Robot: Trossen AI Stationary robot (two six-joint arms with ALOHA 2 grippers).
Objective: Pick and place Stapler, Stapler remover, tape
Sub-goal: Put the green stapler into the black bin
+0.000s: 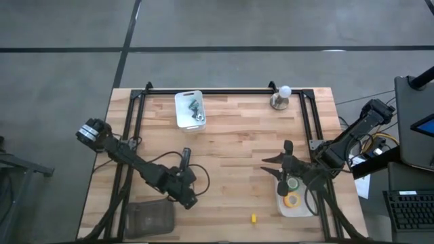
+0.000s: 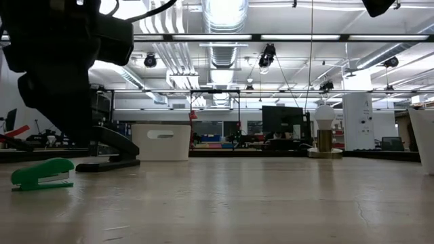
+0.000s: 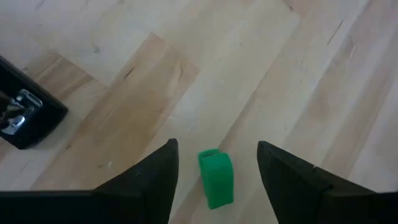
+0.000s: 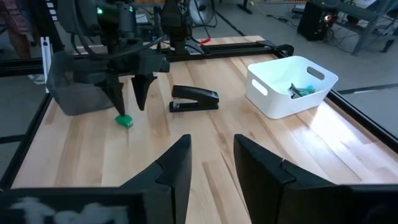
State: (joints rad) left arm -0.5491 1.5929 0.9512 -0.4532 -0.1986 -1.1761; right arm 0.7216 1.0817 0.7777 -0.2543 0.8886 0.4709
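Observation:
The small green stapler should go in the grey container (image 1: 150, 218), so my left gripper should next grab it by the long sides of its body.
A small green stapler lies flat on the wood, also seen in the low view (image 2: 42, 174). My left gripper (image 3: 217, 144) hangs over it, pointing down and open, one finger on each side, touching nothing. From above, the gripper (image 1: 188, 196) hides the green stapler. The black stapler (image 1: 186, 159) rests on its base just beyond, toward the far edge (image 4: 194, 98). My right gripper (image 4: 212, 140) is open and waits over the table's right side (image 1: 274, 163). A green tape roll (image 1: 292, 183) and a yellow one (image 1: 293, 200) lie in a white tray (image 1: 281, 203).
A white bin (image 1: 190, 108) holding small metal items stands near the far edge, and a light bulb on a base (image 1: 281, 97) to its right. A grey container (image 1: 150, 217) sits at the near left corner. A small yellow piece (image 1: 253, 218) lies near the front edge.

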